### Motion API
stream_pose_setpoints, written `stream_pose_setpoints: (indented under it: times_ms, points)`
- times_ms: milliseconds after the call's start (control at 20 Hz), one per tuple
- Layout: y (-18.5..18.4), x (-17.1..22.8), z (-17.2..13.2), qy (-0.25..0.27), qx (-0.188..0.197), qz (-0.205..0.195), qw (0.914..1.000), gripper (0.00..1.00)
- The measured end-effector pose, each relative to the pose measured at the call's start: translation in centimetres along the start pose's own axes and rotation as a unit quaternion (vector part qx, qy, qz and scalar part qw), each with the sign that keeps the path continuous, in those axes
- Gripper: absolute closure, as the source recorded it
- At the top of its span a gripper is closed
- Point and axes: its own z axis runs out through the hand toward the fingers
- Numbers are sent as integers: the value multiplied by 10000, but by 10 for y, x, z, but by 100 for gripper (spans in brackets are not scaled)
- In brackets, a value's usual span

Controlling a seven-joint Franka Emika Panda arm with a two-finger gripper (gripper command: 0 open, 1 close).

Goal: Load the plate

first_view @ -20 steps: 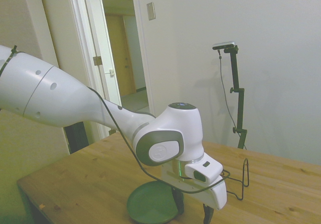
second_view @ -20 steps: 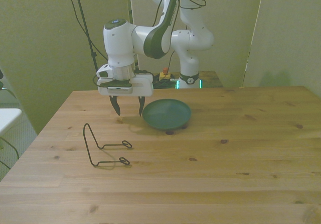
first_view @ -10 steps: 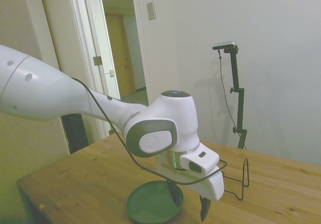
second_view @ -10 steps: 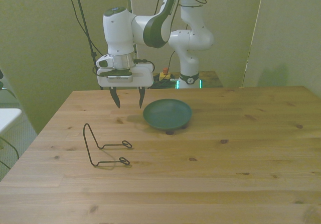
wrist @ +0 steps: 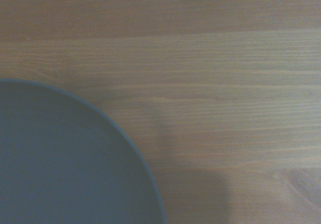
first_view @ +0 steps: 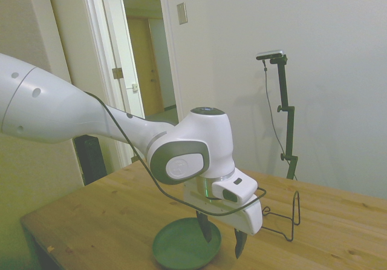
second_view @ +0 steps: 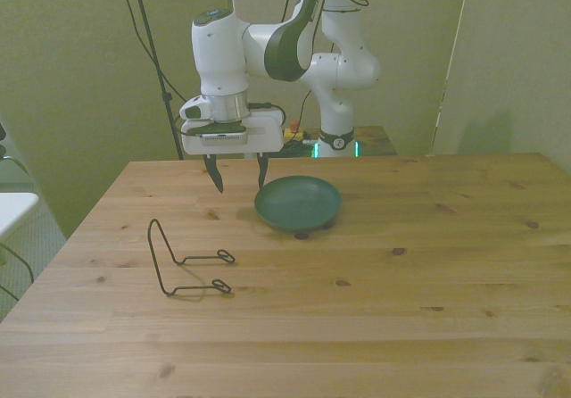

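I next need to grab the plate with my gripper by its rim (second_view: 259,198), so that I can load it upright into the wire rack (second_view: 183,260).
The sage-green plate (second_view: 297,203) lies flat on the wooden table, also seen in the side view as the plate (first_view: 181,249) and close up in the wrist view as the plate (wrist: 60,163). My gripper (second_view: 240,179) hangs open and empty above the table, just off the plate's rim on the front view's left, one finger near the rim. In the side view the gripper (first_view: 222,241) hovers over the plate's edge. The thin black wire rack (second_view: 183,260) stands on the table nearer the camera, on the front view's left.
The wire rack (first_view: 284,218) stands behind the gripper in the side view. The table (second_view: 401,291) stretches wide toward the front view's right. An open doorway shows behind the arm in the side view.
The gripper has risen and shifted toward the front view's right, closer to the plate's rim. The fingers stay open. Plate and rack have not moved.
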Motion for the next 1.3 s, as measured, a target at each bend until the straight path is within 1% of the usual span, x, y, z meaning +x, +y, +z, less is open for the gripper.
stream_pose_setpoints:
  times_ms: [350,600,650,900,1300]
  points:
    - [-3,-3,15,-90,-54,-26,9999,0]
    - [-10,-4,21,-144,-24,-3,9999,0]
    - [-10,-4,22,-146,-28,1,9999,100]
    - [-11,-2,31,-169,18,68,9998,100]
    - [-12,-2,31,-168,65,105,9998,100]
